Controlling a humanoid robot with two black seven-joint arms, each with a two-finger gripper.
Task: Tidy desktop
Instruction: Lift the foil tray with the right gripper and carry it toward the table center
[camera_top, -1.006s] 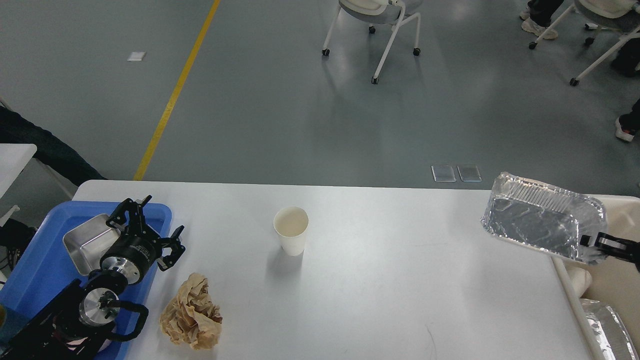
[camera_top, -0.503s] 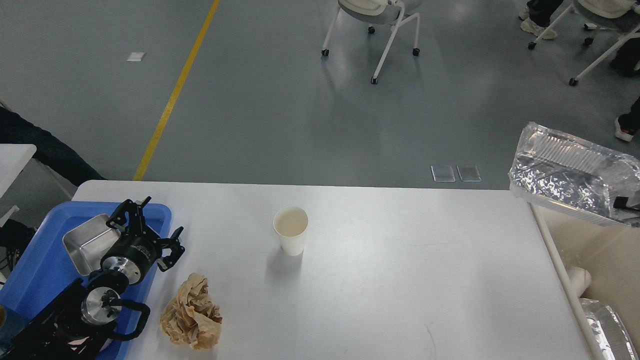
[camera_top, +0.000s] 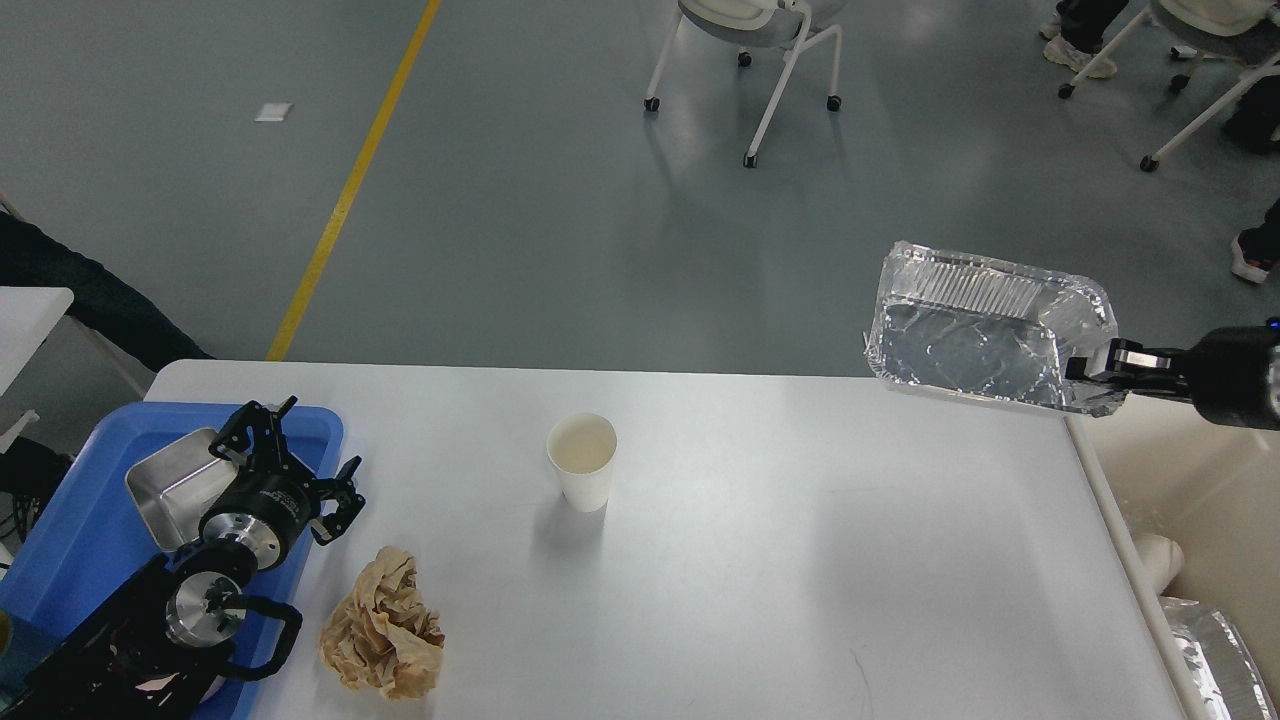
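My left gripper reaches the white paper cup next and grabs it by its rim (camera_top: 582, 420) to clear it off the desktop.
The white desktop (camera_top: 760, 560) fills the lower view. On it stand a white paper cup (camera_top: 582, 461) near the middle and a crumpled brown paper ball (camera_top: 382, 625) at the front left. My right gripper (camera_top: 1092, 366) is shut on the rim of an aluminium foil tray (camera_top: 985, 335) and holds it in the air above the desktop's far right corner. My left gripper (camera_top: 295, 455) is open and empty, hovering over the right edge of the blue tray (camera_top: 70, 530).
A steel pan (camera_top: 175, 480) lies in the blue tray. A beige bin (camera_top: 1210, 500) stands right of the desktop, with a white cup (camera_top: 1158, 556) and another foil tray (camera_top: 1215, 650) in it. Chairs stand on the floor beyond.
My right gripper swung the foil tray up and right over the bin, then back left to above the desktop's far right corner. My left arm barely moved.
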